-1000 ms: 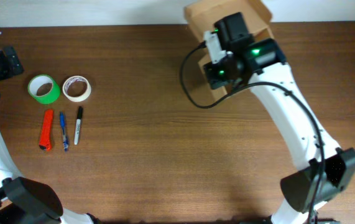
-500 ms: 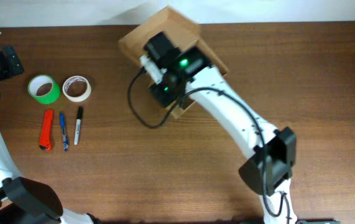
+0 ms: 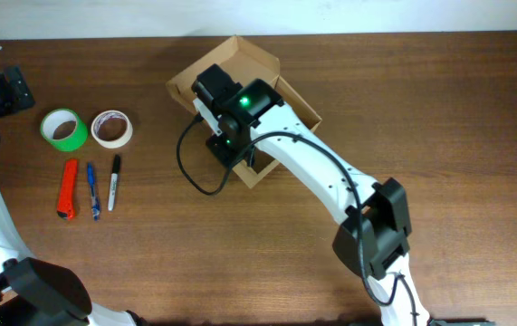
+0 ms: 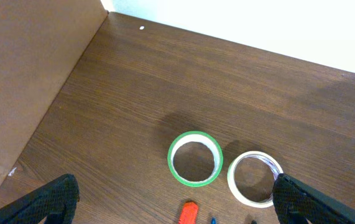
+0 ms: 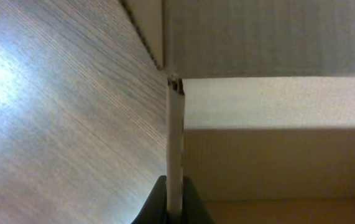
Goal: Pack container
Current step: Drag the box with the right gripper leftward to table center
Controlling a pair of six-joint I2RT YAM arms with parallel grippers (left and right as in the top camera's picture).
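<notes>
A wide part of the tabletop is between the container's flap and the white tape roll, so it's too early to let go. My right gripper should keep holding the container and lower it about 6 cm, bringing its flap point(image 3: 242, 58) closer to the roll, before it opens.
The tan cardboard container point(image 3: 299, 101) sits open at the table's top middle, its flap toward the upper left. My right gripper point(image 3: 226, 145) is shut on the container's wall edge point(image 5: 175, 143), which stands pinched between the two fingers point(image 5: 175, 199). My left gripper point(image 4: 174, 202) is open and empty above the left side of the table. A green tape roll point(image 3: 63, 129) and a white tape roll point(image 3: 111, 129) lie at the left; both also show in the left wrist view, green point(image 4: 194, 158) and white point(image 4: 255, 179).
Below the rolls lie an orange cutter point(image 3: 67, 189), a blue pen point(image 3: 92, 191) and a black marker point(image 3: 114, 182). The table's far edge meets a white wall point(image 3: 104, 16). A large brown surface point(image 4: 22, 81) fills the left of the left wrist view.
My right arm has carried the container leftward through the air to the top middle, turning it. The left arm and the items at the left have not moved.
</notes>
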